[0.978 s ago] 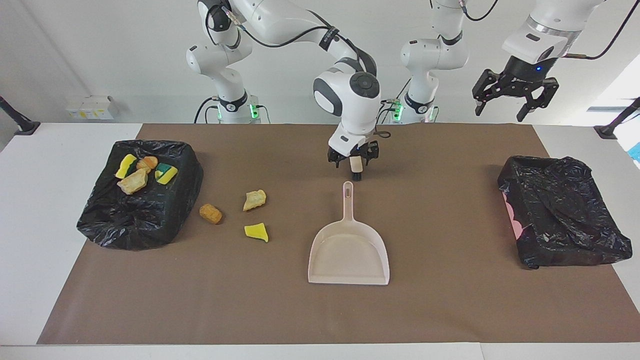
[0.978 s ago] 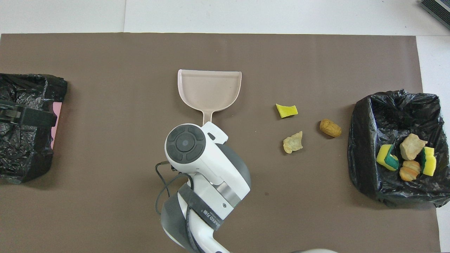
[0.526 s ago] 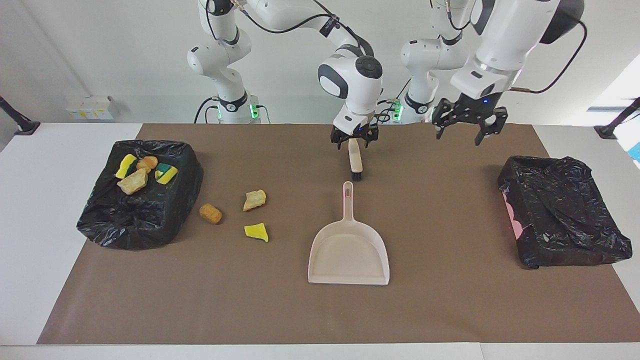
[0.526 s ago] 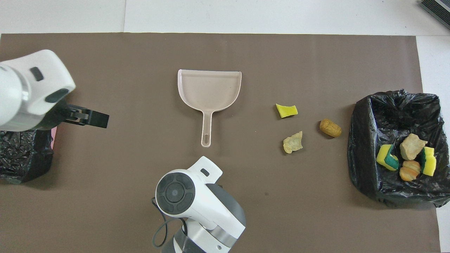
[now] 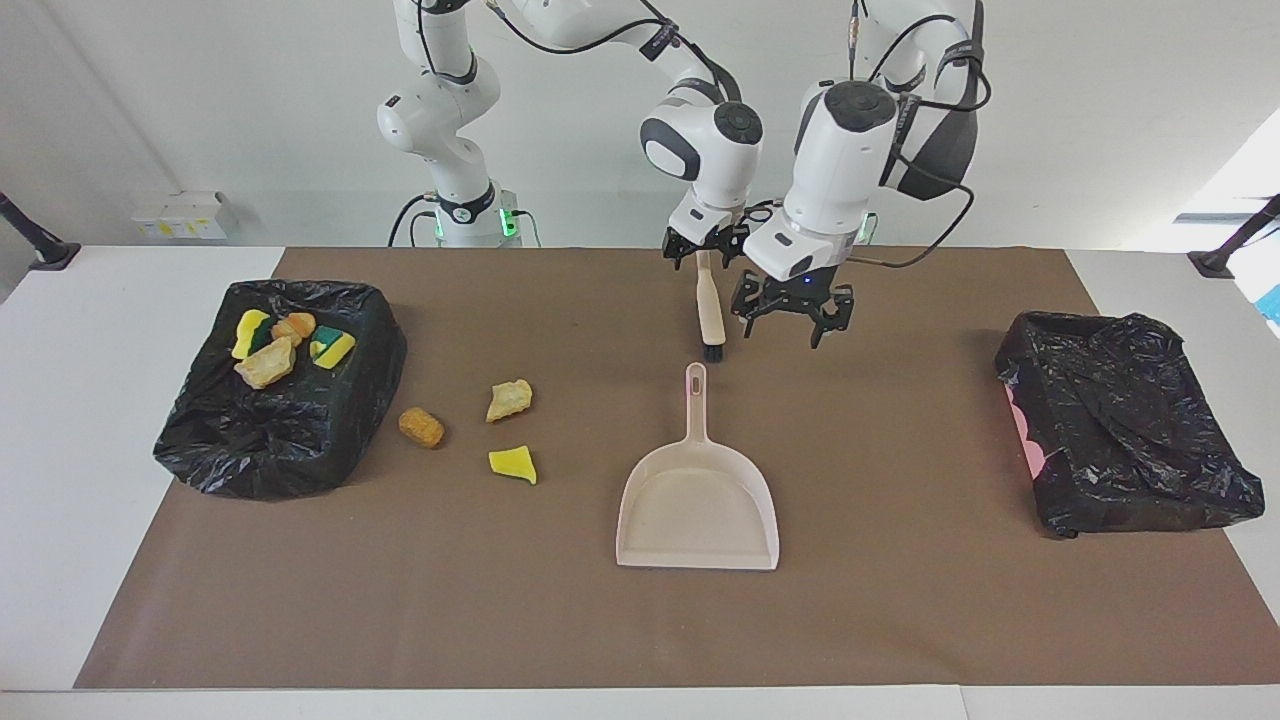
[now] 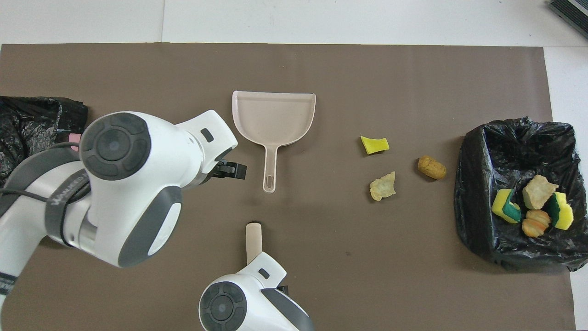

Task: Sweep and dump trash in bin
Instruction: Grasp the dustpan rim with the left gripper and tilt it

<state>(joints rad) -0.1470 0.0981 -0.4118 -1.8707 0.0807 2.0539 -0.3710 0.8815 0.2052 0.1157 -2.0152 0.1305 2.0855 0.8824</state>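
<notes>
The dustpan's broad pan is far wider than my fingers open, so my left gripper will grab the dustpan by its slim handle [image 6: 270, 170] next.
Three bits of trash lie on the brown mat: a yellow sponge bit [image 5: 513, 465], a tan lump [image 5: 510, 398] and a brown lump [image 5: 421, 427]. Several more [image 5: 266, 365] sit in the black-lined bin [image 5: 300, 440] beside them. The cream dustpan [image 5: 698, 505] rests mid-mat, handle toward the robots. A brush [image 5: 710, 310] has its black bristles on the mat just off that handle's tip. My right gripper [image 5: 706, 255] stands open around the brush handle's upper end. My left gripper [image 5: 790, 318] hangs open over the mat beside the brush.
A second black-lined bin [image 5: 1120, 430] sits at the left arm's end of the mat, with a pink edge showing. In the overhead view the left arm's wrist [image 6: 115, 147] covers much of the mat between that bin and the dustpan [image 6: 274, 115].
The left arm swung in from above its end's bin and lowered beside the brush. The right gripper drew back along the brush handle, baring more of it; the bristles stayed put.
</notes>
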